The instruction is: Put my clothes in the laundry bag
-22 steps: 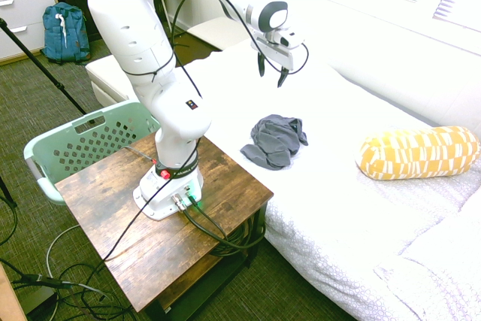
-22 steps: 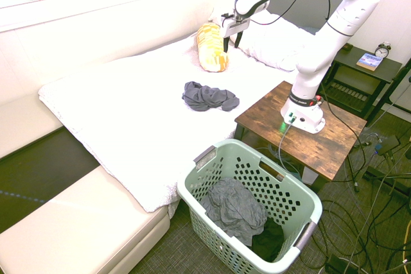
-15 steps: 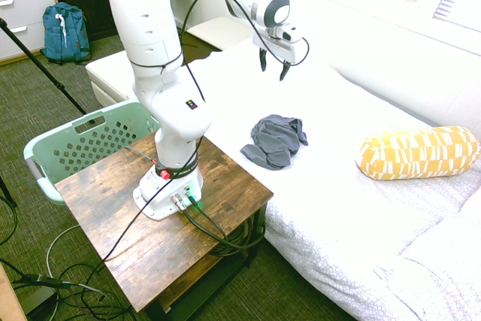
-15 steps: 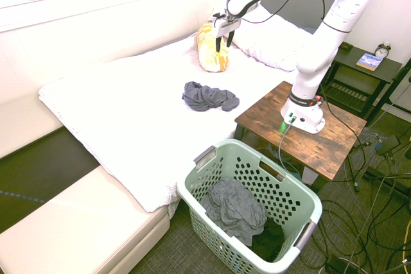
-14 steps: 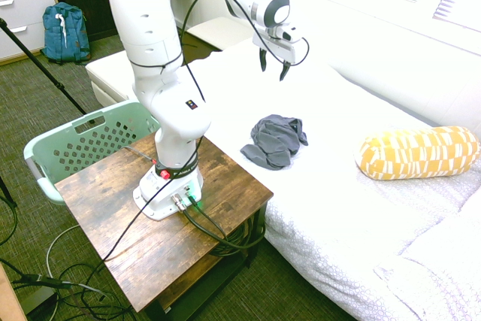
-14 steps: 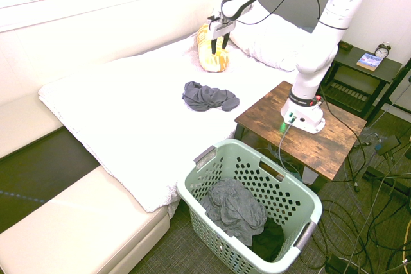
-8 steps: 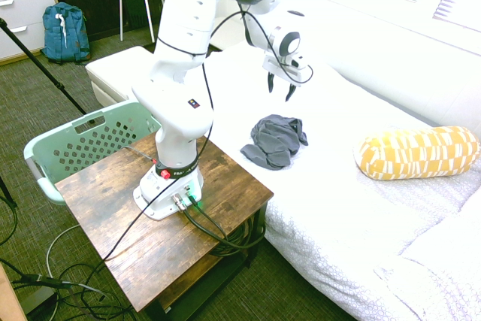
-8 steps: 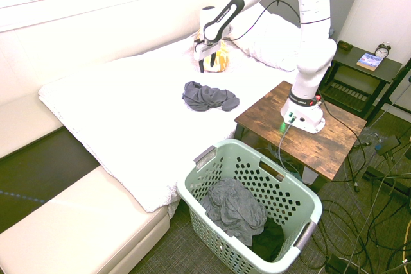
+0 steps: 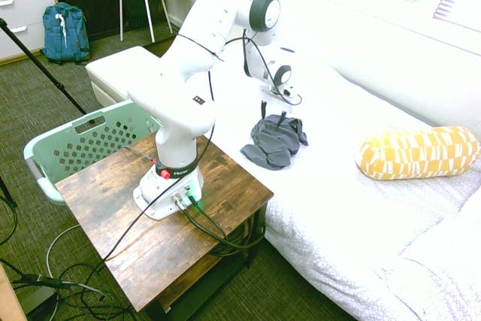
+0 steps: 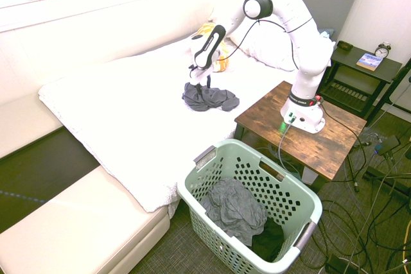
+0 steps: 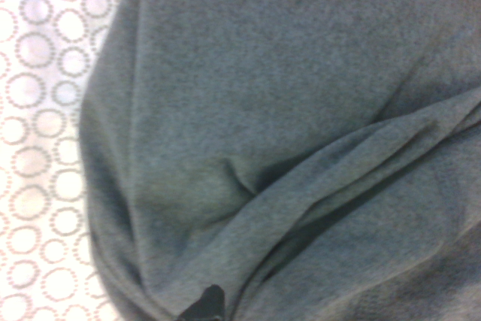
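Note:
The gripper grabs that fold of bunched fabric (image 9: 273, 123) on the grey garment next, since it's a raised fold standing up beside the slack, smooth fabric.
The clothes (image 9: 274, 143) are a crumpled dark grey garment lying on the white bed, near its edge by the wooden table; they also show in the second exterior view as the clothes (image 10: 209, 97). My gripper (image 9: 272, 117) points down with its fingers open, the tips right at the garment's far edge. From the other side the gripper (image 10: 199, 82) stands over the garment's left part. Grey fabric (image 11: 285, 148) fills the wrist view. The laundry bag (image 10: 302, 203), a mint-green perforated basket, stands on the floor by the bed's corner with grey and dark clothing inside.
A yellow-and-white patterned cushion (image 9: 417, 152) lies on the bed to the right. The wooden table (image 9: 98, 201) carries the arm's base. The basket (image 9: 52, 148) sits behind the table, and a blue backpack (image 9: 64, 31) leans by a dresser.
The arm has swung in from high above the bed and dropped straight down, so the open gripper now sits at the grey garment. The garment itself has not moved.

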Robot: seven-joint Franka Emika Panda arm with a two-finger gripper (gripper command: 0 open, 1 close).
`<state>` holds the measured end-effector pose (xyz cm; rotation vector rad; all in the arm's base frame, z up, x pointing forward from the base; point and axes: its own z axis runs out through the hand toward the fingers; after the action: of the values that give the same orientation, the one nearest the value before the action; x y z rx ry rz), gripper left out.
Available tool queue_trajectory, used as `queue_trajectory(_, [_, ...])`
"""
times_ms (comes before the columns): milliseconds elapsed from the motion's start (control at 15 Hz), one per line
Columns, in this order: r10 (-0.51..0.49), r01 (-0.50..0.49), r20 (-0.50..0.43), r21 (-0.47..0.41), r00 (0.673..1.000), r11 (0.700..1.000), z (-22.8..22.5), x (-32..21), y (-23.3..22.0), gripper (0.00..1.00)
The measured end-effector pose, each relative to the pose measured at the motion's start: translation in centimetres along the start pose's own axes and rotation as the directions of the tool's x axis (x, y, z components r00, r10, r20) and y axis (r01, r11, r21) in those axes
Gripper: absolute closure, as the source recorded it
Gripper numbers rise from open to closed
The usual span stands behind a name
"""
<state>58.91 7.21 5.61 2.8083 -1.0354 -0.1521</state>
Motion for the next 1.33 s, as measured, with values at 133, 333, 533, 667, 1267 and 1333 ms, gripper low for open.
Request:
queue_trajectory(133, [-0.005,0.005,-0.002,-0.032,1.0,0.999,2.2,0.9,0.6,0.0])
queue_trajectory(333, [-0.002,0.003,0.014,-0.06,1.0,0.998,5.9,1.3,0.6,0.0])
queue_trajectory(533, [-0.001,0.003,0.041,-0.049,0.999,0.999,7.3,1.0,-0.2,0.0])
queue_trajectory(667, [-0.008,0.01,0.048,-0.049,0.999,0.999,7.7,0.6,-0.5,1.0])
queue_trajectory(1267, [-0.012,0.015,0.064,-0.055,0.998,0.998,8.7,1.4,0.7,1.0])
queue_trajectory(1333, [-0.013,0.017,0.064,-0.055,0.998,0.998,8.7,1.5,0.9,1.0])
